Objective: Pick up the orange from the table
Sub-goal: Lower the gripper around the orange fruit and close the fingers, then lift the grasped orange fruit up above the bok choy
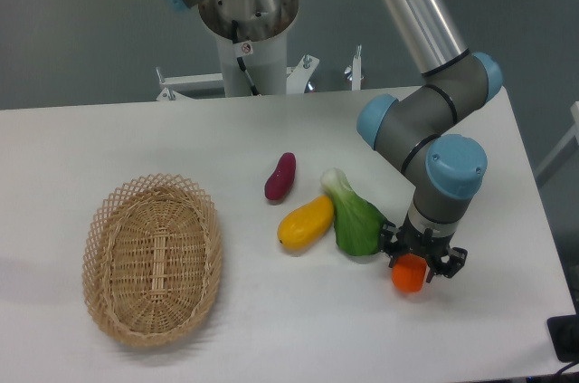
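Observation:
The orange needs to be picked up off the white table. My gripper should grab the orange by its upper part (410,262) next.
The orange (408,274) is small, bright and round, and lies on the white table (271,329) at the front right, just right of a green vegetable. My gripper (421,265) points straight down over the orange, its black fingers spread on either side of the fruit's top. The jaws look open around it, not pressed on it. The wrist hides the orange's upper part.
A green leafy vegetable (355,220) lies against the gripper's left side. A yellow-orange oval fruit (306,223) and a purple vegetable (280,177) lie further left. A wicker basket (152,258) stands at the front left. The table's right edge is near the arm.

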Controlling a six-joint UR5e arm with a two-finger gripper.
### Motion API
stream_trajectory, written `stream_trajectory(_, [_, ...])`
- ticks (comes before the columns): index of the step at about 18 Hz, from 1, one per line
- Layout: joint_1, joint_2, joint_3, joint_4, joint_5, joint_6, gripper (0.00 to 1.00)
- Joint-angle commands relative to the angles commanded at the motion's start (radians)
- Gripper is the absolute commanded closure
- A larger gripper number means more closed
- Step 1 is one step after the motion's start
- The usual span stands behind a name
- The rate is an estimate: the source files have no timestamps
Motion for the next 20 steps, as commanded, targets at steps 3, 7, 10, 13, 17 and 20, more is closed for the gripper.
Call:
stream_trajectory(3, [-0.002,0.0,0.0,0.002,0.002,0.0,0.46])
stream_trajectory(7, [-0.002,0.002,0.002,0.002,0.002,0.0,0.47])
stream_trajectory(10, [0.0,0.012,0.009,0.002,-0.002,0.002,0.47])
stream_trajectory(13, [0.0,0.051,0.026,0.0,-0.005,0.0,0.47])
stream_trajectory(17, [0.003,0.08,0.103,-0.038,-0.027,-0.015,0.47])
stream_trajectory(20, [0.003,0.113,0.155,-0.164,-0.04,-0.015,0.48])
